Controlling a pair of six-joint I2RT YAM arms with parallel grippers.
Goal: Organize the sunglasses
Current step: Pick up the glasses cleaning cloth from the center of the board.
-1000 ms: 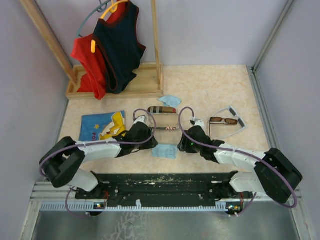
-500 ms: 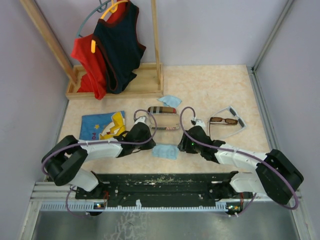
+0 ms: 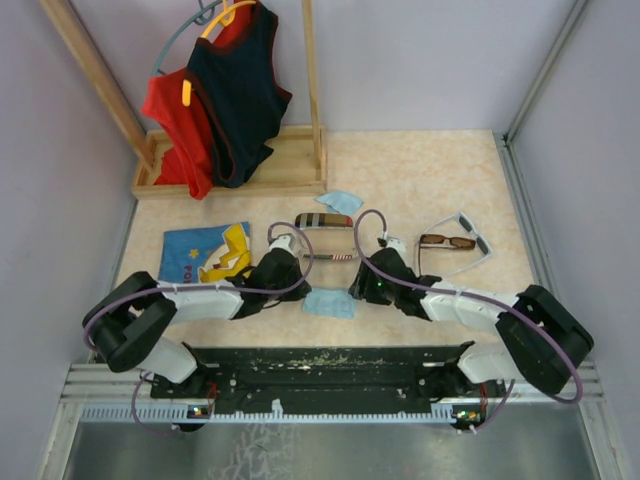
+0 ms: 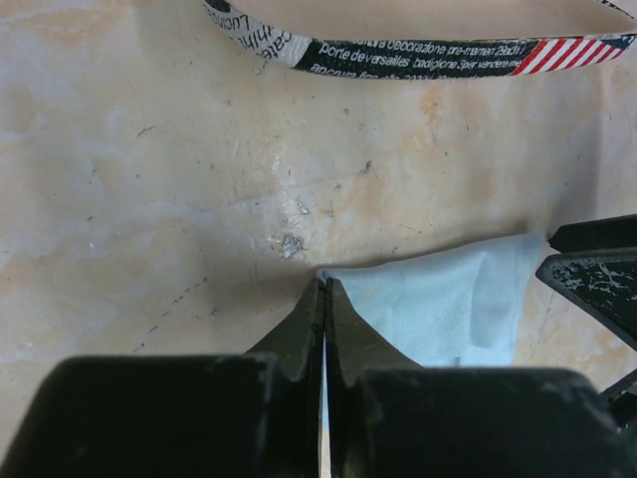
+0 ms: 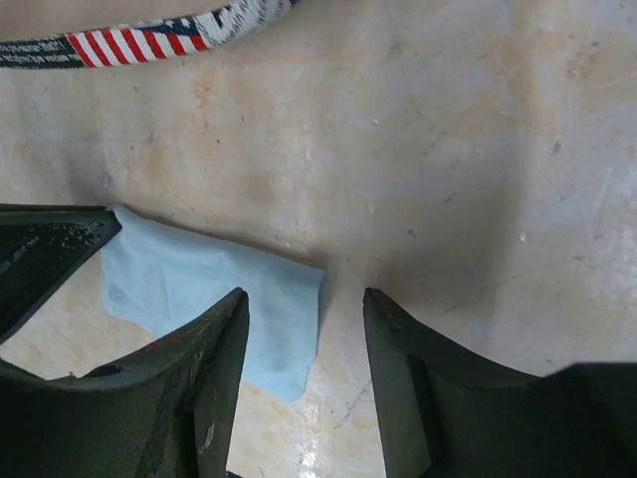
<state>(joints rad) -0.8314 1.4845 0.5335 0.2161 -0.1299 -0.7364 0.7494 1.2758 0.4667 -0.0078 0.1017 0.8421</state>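
The right gripper isn't ready to close yet: its fingers are above the cloth's right corner, so it needs to come down first and then close on the cloth's corner.
The dark brown sunglasses [image 3: 447, 241] and the white-grey sunglasses [image 3: 478, 238] lie together on the table at the right, beyond my right arm. Neither gripper touches them. My left gripper [image 3: 306, 293] is shut on the left corner of a light-blue cloth [image 3: 328, 303]; the pinch shows in the left wrist view [image 4: 324, 284]. My right gripper [image 3: 353, 295] is open, its jaws straddling the cloth's right edge [image 5: 304, 299] without gripping it. The sunglasses do not show in either wrist view.
A flag-print case [image 3: 330, 257] lies just beyond the cloth, and a plaid case [image 3: 324, 220] behind it. A second light-blue cloth [image 3: 342, 202] lies farther back. A blue printed bag [image 3: 200, 252] is at the left; a wooden clothes rack [image 3: 235, 172] stands at the back.
My right gripper has moved left, closer to the cloth's right edge. My left gripper has closed on the cloth's corner and has shifted only slightly.
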